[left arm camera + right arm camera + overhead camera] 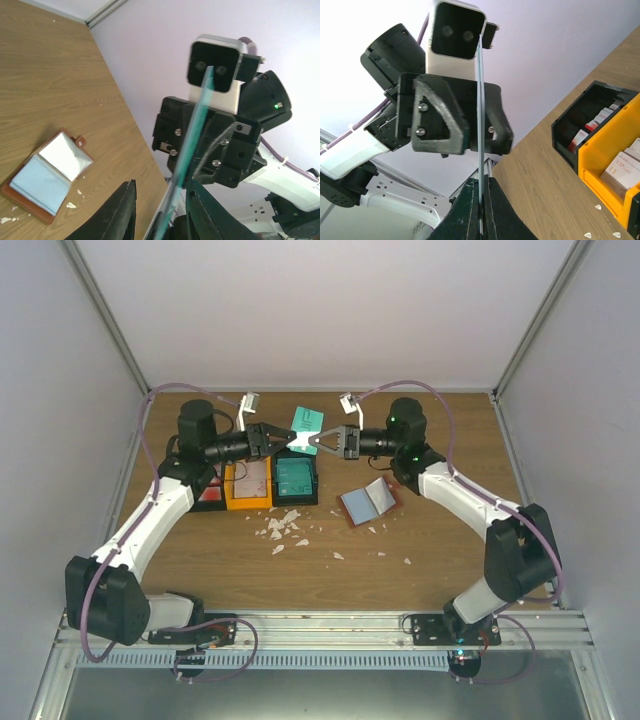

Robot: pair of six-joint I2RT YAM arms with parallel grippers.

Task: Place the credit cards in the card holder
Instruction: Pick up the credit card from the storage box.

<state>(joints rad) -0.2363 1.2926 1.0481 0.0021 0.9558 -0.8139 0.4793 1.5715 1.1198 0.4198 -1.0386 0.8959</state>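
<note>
My left gripper next needs to grab the teal credit card by its unclamped long edge (294,427), so that it can slot the card into the card holder (368,503).
A teal credit card (304,426) hangs in mid-air between my two grippers, above the back of the table. My right gripper (311,440) is shut on its edge; the wrist view shows the card edge-on (480,125) clamped between the jaws (481,200). My left gripper (281,437) is open, its jaws spread either side of the same card (195,135), which runs close to the right-hand finger (207,210). The reddish-brown card holder (368,503) lies open on the table right of centre, pale pockets up; it also shows in the left wrist view (47,175).
Joined bins stand left of centre: a black one (296,480) holding teal cards, an orange one (248,483) and another black one (209,490) with red cards. White scraps (285,525) litter the middle. The enclosure walls close in on three sides.
</note>
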